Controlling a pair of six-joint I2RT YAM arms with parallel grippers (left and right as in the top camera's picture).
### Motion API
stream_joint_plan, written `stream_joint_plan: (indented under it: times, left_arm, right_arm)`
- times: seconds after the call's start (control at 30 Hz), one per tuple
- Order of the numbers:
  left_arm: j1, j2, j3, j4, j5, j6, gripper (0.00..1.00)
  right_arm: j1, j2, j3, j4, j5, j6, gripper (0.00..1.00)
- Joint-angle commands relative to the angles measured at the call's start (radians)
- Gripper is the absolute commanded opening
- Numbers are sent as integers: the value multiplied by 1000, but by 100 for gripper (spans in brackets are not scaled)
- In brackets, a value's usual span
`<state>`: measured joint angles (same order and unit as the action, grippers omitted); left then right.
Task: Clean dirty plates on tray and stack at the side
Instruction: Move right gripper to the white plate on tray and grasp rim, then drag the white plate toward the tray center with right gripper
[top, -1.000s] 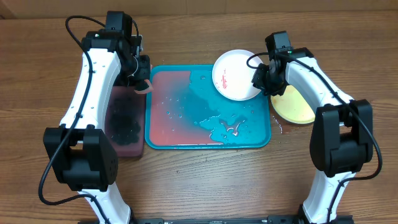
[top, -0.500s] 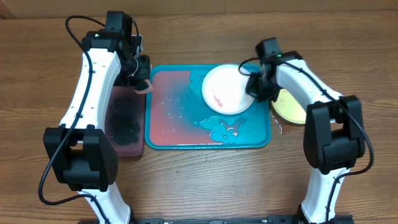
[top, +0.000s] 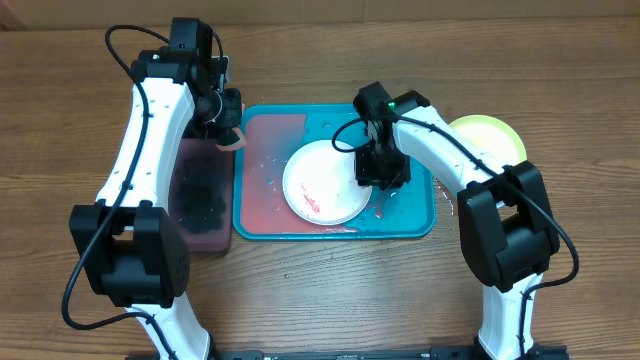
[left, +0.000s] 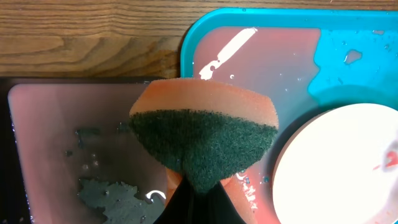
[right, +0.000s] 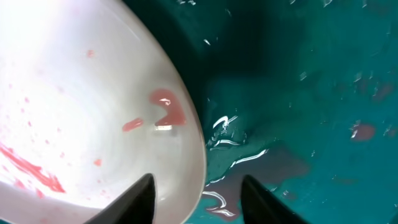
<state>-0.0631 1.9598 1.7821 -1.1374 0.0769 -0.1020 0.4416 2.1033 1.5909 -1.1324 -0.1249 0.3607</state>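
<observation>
I will next grab the white plate with my right gripper by its rim facing the yellow-green plate, so the white plate's smeared side stays clear for sponge cleaning and stacking.
The white plate (top: 322, 184) with red smears lies flat in the middle of the teal tray (top: 335, 236). My right gripper (top: 378, 172) is open at the plate's right rim. In the right wrist view one finger is over the white plate (right: 81, 106) and the other over the wet tray (right: 311, 93), so the right gripper (right: 196, 186) straddles the rim. My left gripper (top: 228, 130) is shut on an orange and green sponge (left: 202, 140) above the tray's back left corner. The yellow-green plate (top: 490, 140) lies on the table right of the tray. The light blue plate is not in view.
A black tray (top: 200, 195) holding pinkish water stands against the teal tray's left side. Pink water pools in the teal tray's left half (top: 265, 170). The wooden table (top: 320, 290) extends in front.
My right gripper has carried the white plate from the tray's back right corner leftward and forward to the tray's middle, where it now lies flat. The left arm has not moved.
</observation>
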Motion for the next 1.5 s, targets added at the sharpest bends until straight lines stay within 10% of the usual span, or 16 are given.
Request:
stream_joint_plan:
  times: [0.0,0.73,1.1,1.27,1.47]
  left_arm:
    - [3,-2,21,2,-7,-10,5]
    - [3,-2,21,12,-6,-11,4]
    - [3,-2,21,12,-5,-11,4]
    - [3,-2,21,13,3,-13,4]
    - [3,-2,21,13,5,-61,4]
  right_arm:
    - [-24,-15,27,27,66,-153,57]
    - [-76,-12,-41,193,-117,-469,41]
    - [-75,-12,-106,245,-165,-447,30]
    - [-75,-12,-106,248,-164,-433,6]
    - [-62,-12,-65,277,-175,-113,4]
